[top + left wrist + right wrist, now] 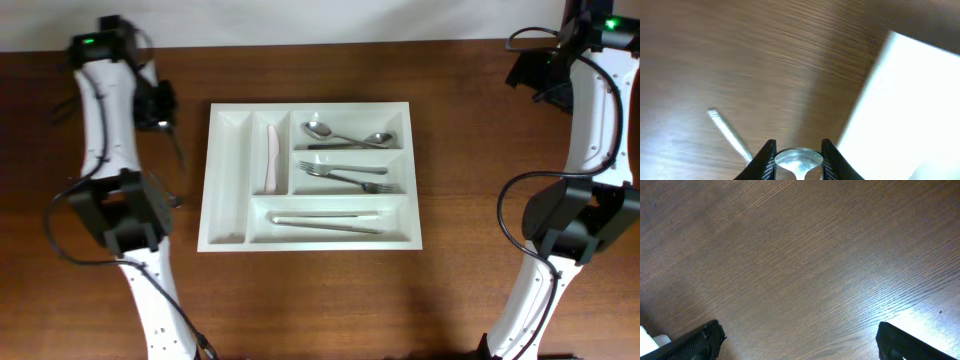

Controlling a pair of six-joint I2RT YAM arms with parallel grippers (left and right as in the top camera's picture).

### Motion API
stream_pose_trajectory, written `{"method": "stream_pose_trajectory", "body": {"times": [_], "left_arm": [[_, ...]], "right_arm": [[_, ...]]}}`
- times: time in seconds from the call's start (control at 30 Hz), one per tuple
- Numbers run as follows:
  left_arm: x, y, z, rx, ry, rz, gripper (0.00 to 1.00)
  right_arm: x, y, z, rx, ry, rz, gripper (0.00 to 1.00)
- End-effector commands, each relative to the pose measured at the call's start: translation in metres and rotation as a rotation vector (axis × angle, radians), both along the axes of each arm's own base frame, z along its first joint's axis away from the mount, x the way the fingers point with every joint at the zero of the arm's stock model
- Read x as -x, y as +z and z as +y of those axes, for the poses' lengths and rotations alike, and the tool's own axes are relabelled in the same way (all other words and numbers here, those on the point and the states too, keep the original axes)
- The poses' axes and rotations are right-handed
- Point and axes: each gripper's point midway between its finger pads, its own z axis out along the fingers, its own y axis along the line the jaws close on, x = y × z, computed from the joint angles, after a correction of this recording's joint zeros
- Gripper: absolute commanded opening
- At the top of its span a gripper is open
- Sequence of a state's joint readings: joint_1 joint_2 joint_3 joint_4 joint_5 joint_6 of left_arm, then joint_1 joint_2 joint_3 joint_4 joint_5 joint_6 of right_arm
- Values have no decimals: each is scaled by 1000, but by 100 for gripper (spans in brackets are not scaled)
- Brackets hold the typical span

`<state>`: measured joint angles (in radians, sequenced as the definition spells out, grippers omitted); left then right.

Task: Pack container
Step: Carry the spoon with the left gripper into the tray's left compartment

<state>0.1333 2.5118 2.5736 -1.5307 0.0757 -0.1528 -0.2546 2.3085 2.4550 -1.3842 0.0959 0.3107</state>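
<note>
My left gripper holds the metal spoon beside the tray's edge and should move it over the tray before releasing, as it would end on bare wood.
The white cutlery tray, the container point(229, 180), lies at the table's centre. It holds a white knife point(271, 158), two spoons point(345, 134), forks point(350, 176) and long utensils point(325, 220) in its compartments; the far-left narrow one looks empty. My left gripper point(163, 108) is left of the tray's far corner. In the left wrist view its jaws point(798, 157) are shut on the bowl of a metal spoon point(799, 161) above the wood, with the tray's edge point(910, 110) to the right. My right gripper point(536, 72) is wide open and empty point(800, 340) over bare wood.
A thin silvery streak point(730, 135) shows on the wood left of my left jaws, too blurred to identify. The brown wooden table point(480, 150) surrounds the tray. Both arm bases stand at the front left and front right.
</note>
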Motion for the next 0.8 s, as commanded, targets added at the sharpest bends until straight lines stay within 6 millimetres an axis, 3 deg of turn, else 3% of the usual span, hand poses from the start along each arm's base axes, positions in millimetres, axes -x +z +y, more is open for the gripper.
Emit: {"method": "stream_pose_trajectory", "body": {"times": [0.0,0.33,0.77], "left_arm": [[-3,7,-37,-18,-223,-24,2],[2,5,-79,-104,-352,7,2],[6,-2,-88,-67,-355,25,2]], "right_arm": [[1,13,3,7,0,-25,99],[1,13,3,7,0,-26,99],[1,13,3,7,0,-26,99]]}}
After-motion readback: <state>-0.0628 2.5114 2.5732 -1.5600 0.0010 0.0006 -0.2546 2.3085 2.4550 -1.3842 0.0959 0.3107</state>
